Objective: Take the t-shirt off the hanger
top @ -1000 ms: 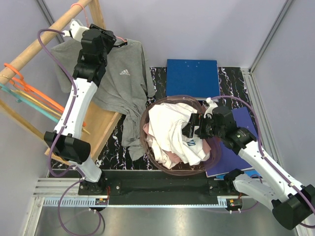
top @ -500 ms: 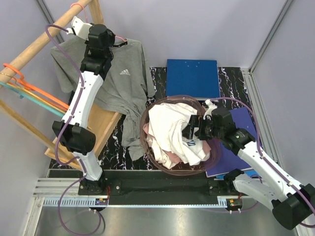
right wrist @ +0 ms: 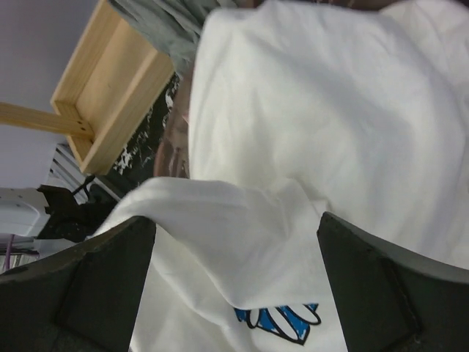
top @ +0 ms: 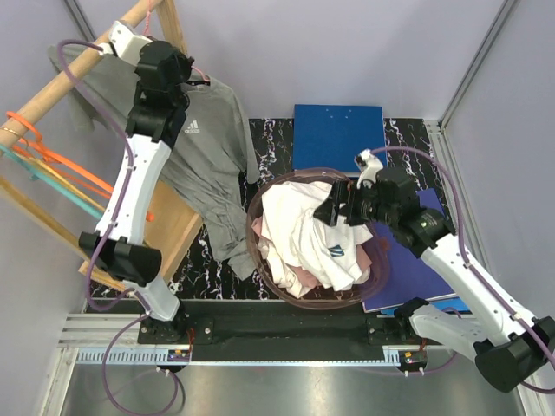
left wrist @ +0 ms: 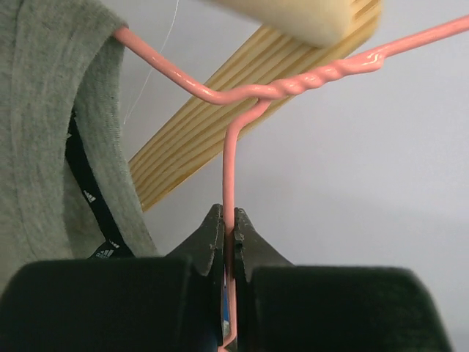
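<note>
The grey t-shirt (top: 204, 165) is on the hanger. My right gripper should next grab it by its basket-side edge near the logo (top: 240, 133) and then pull it off.
A grey t-shirt (top: 204, 165) with a white logo hangs on a pink wire hanger (top: 202, 76) at the back left, its hem trailing down beside the basket. My left gripper (top: 169, 71) is shut on the hanger's neck wire, just under the wooden rail (top: 78, 74). In the left wrist view the pink hanger (left wrist: 231, 161) runs between the closed jaws of the left gripper (left wrist: 230, 220), with the grey t-shirt's collar (left wrist: 44, 110) at left. My right gripper (top: 334, 212) is open and empty over white clothes (top: 303, 230). In the right wrist view the right gripper (right wrist: 234, 286) is spread wide above the white cloth (right wrist: 293, 110).
A round translucent basket (top: 257, 251) holds the white and pink clothes. A blue folder (top: 338, 136) lies behind it and a purple one (top: 416, 277) under my right arm. Orange and teal hangers (top: 61, 165) hang on the wooden rack, whose base (top: 173, 227) stands at left.
My left gripper has lifted the hanger up and back toward the rail, so the shirt has shifted to the left. My right gripper has risen and shifted back over the basket.
</note>
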`<state>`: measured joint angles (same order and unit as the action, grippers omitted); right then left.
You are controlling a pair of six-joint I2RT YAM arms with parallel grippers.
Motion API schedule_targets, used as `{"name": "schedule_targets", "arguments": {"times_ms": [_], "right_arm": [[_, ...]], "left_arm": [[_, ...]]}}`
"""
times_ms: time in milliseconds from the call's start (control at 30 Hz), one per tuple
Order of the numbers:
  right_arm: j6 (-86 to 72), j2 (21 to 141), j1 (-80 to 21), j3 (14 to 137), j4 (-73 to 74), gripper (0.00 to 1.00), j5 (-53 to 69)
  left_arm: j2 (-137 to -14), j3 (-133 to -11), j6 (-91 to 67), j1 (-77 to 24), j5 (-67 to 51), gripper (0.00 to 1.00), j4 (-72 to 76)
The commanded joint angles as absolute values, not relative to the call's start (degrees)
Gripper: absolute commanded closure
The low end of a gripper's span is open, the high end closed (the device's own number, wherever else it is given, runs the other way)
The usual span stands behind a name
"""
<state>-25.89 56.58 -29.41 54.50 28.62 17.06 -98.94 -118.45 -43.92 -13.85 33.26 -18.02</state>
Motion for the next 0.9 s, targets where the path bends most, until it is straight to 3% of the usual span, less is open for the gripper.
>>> {"name": "schedule_targets", "arguments": {"times_ms": [0,267,467,867], "right_arm": [[-20.93,59.93,-29.53,63.97,26.37,0.00,18.45],[-15.83,70.21,-32.07,78.81,20.13,0.00,26.72],[-8.62,78.48,-43.50,87.62,18.73,0.00,24.61],[-6.06,84.46,-47.02,88.77,7.57,0.04,27.67]], "left_arm": [[-83.80,-114.64,-42.18,-14.68,36.82,1.00,-15.81],[-69.62,-104.16,-51.93,-14.77,29.29,1.00,-23.37],[-62.94,-99.23,-56.77,-14.77,22.52,1.00,-26.71],[-57.04,-93.61,-64.24,-14.77,10.73,1.00,-29.71]]}}
